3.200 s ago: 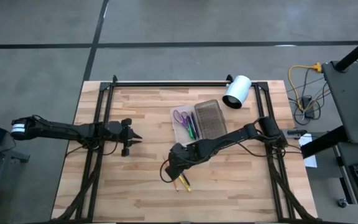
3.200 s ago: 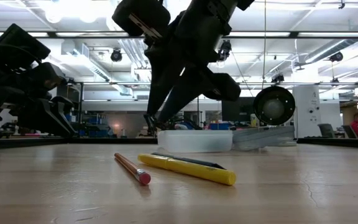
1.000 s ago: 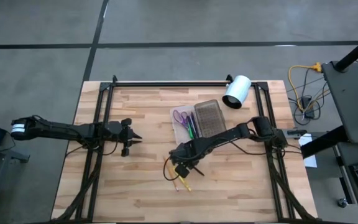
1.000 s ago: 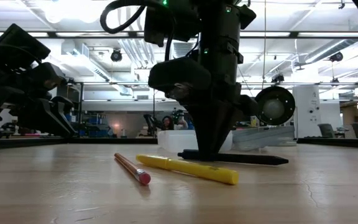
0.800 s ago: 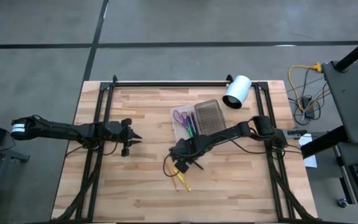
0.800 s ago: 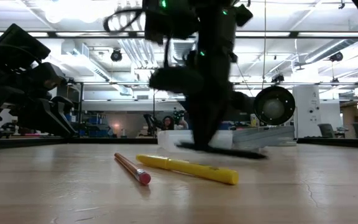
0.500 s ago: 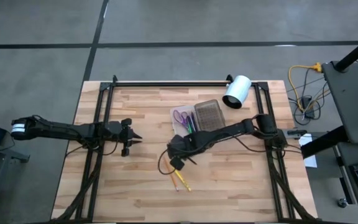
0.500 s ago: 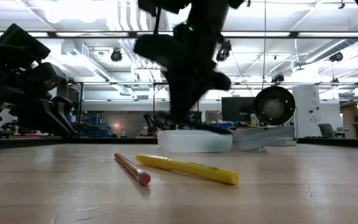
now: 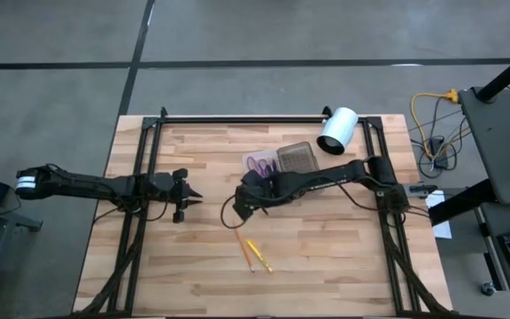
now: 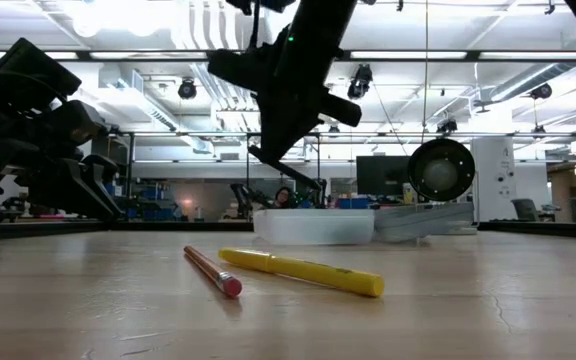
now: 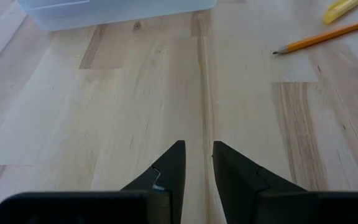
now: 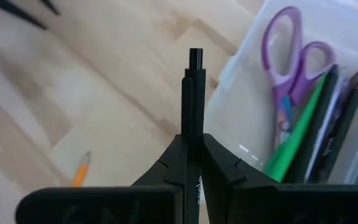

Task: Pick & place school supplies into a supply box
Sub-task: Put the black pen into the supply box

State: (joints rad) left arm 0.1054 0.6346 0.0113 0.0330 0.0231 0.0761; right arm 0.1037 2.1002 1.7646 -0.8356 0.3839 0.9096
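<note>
The dark pen [image 12: 193, 99] hangs outside, beside the clear tray's rim, so my right gripper must stay closed until the pen is over the pens inside.
My right gripper [image 9: 253, 197] is shut on a dark pen [image 12: 194, 93] and hovers at the near left corner of the supply box [image 9: 264, 173]. The box's clear tray [image 12: 241, 130] holds purple-handled scissors [image 12: 288, 56], a green pen [image 12: 297, 130] and dark pens [image 12: 337, 124]; its grey ribbed lid [image 9: 297, 159] lies open beside it. An orange pencil [image 9: 244, 251] and a yellow pen [image 9: 258, 255] lie flat on the table nearer me. My left gripper [image 9: 189, 195] waits to the left, low over the wood, with a narrow gap between its fingers [image 11: 196, 155]. My right gripper pinches the dark pen's barrel [image 12: 194, 127] between its two fingers. The pen is lifted clear of the table. In the low view it slants down below the gripper [image 10: 293, 170], its lower end toward the box [image 10: 313, 225].
A white cylinder [image 9: 336, 130] lies at the far right of the table. Black frame rails [image 9: 140, 177] run along both sides and the far edge. Bare wood lies between the two arms and along the near edge [image 9: 264, 292].
My right gripper has lifted the dark pen off the table, where it lay level next to the yellow pen. It has carried it up and toward the far edge, to the supply box. The pen now hangs tilted in the air. The orange pencil and yellow pen stayed put.
</note>
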